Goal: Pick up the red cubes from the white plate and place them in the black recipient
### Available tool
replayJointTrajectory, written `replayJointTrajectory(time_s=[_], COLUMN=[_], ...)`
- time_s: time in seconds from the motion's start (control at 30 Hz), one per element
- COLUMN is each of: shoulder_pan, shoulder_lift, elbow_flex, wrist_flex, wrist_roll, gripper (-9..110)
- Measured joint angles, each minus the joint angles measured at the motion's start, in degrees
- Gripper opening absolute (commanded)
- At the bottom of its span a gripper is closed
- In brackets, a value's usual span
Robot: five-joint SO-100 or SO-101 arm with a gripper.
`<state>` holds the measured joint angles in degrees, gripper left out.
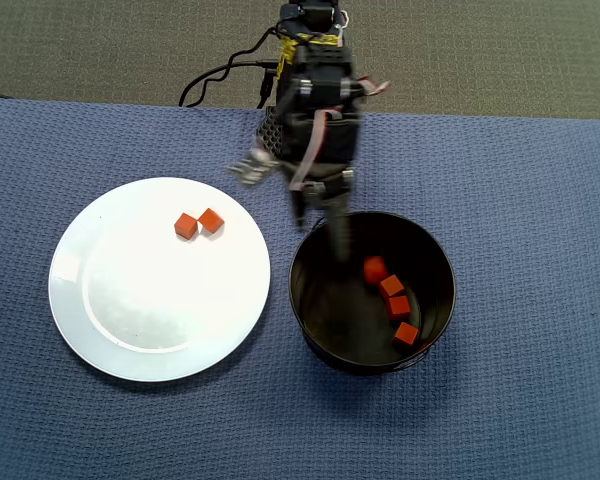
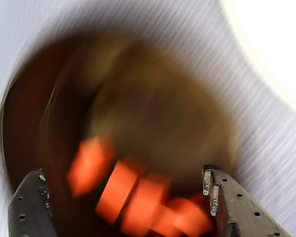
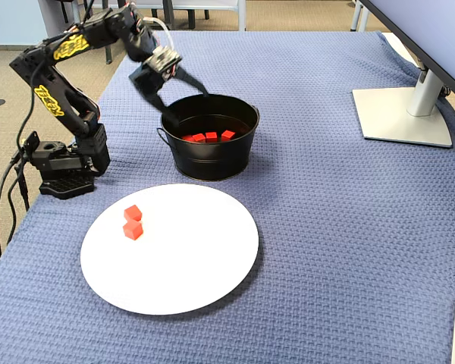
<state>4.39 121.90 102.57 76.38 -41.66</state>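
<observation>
I next need to take hold of a red cube by its opposite sides with my gripper, and then I place the cube in the black recipient.
Two red cubes (image 1: 186, 226) (image 1: 211, 220) lie side by side on the white plate (image 1: 150, 300), in its far part near the arm; in the fixed view they show at the plate's left (image 3: 133, 213). Several more red cubes (image 1: 392, 287) lie inside the black recipient (image 1: 310, 330), a round black pot to the right of the plate. My gripper (image 1: 320, 228) hangs over the pot's rim on the arm's side, open and empty. In the blurred wrist view, the gripper (image 2: 123, 180) stands wide apart above the cubes (image 2: 138, 192) in the pot.
A blue woven cloth (image 3: 349, 227) covers the table. The arm's base (image 3: 61, 171) stands at the left edge with cables trailing off it. A monitor stand (image 3: 402, 114) sits at the far right in the fixed view.
</observation>
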Motion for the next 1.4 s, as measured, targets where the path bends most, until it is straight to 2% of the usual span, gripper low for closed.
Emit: replayJointTrajectory(time_s=[0.17, 0.3, 0.57, 0.73, 0.93, 1.4], shoulder_pan=[16.0, 26.9, 42.1, 46.0, 48.3, 47.6], shoulder_lift=[-2.6, -6.2, -10.4, -12.9, -14.8, -14.8], elbow_flex=[1.8, 4.7, 18.4, 23.3, 27.2, 33.0], wrist_flex=[-5.2, -8.9, -25.2, -32.3, -38.2, -41.7], wrist_roll=[-7.6, -17.3, -48.7, -59.9, -63.9, -67.5], gripper=[30, 30, 29, 29, 27, 26])
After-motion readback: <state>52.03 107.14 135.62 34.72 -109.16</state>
